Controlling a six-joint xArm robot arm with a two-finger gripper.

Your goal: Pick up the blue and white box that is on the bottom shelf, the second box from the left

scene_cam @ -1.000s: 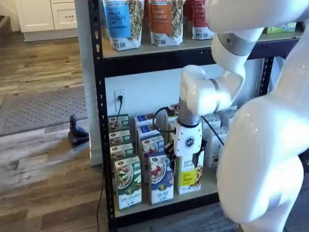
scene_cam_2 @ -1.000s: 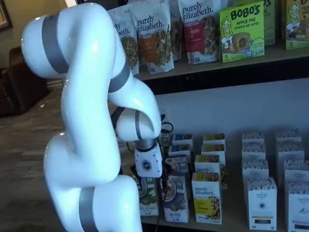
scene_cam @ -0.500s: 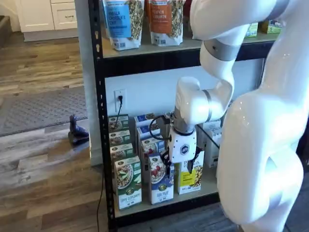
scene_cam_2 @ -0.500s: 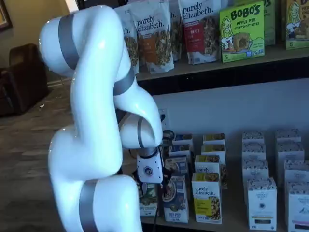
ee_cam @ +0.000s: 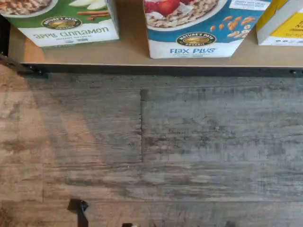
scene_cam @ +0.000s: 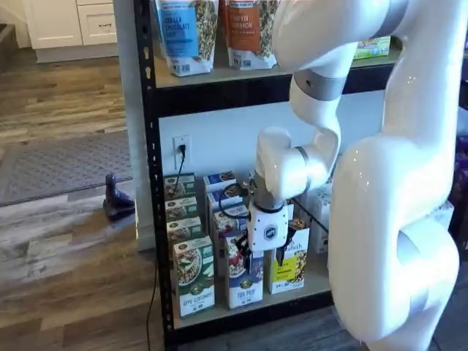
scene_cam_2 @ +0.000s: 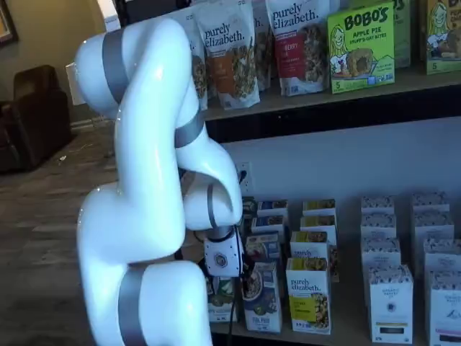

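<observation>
I will grab the blue and white box by its top [scene_cam: 238, 241] next, as cartons crowd its sides and back.
The blue and white box [ee_cam: 199, 28], marked Flax Plus, stands at the front of the bottom shelf [ee_cam: 132, 53], between a green-and-white carton [ee_cam: 61, 23] and a yellow carton [ee_cam: 284, 23]. In both shelf views it is the front carton [scene_cam: 245, 287] [scene_cam_2: 263, 301] of a row of alike boxes. My gripper [scene_cam: 259, 254] [scene_cam_2: 230, 280] hangs in front of the shelf, just above this box's top, pointing down. Its black fingers stand apart, with nothing between them.
A black rack post [scene_cam: 150, 183] borders the shelf on the left, with a cable and wall outlet [scene_cam: 180, 146] behind it. Pouches [scene_cam_2: 223, 58] and Bobo's boxes stand on the higher board. White cartons [scene_cam_2: 392, 303] stand to the right. Wood floor [ee_cam: 151, 151] lies below the shelf edge.
The arm has swung left and a little lower. The gripper has gone from in front of the yellow carton to in front of the blue and white row. Its fingers stay apart.
</observation>
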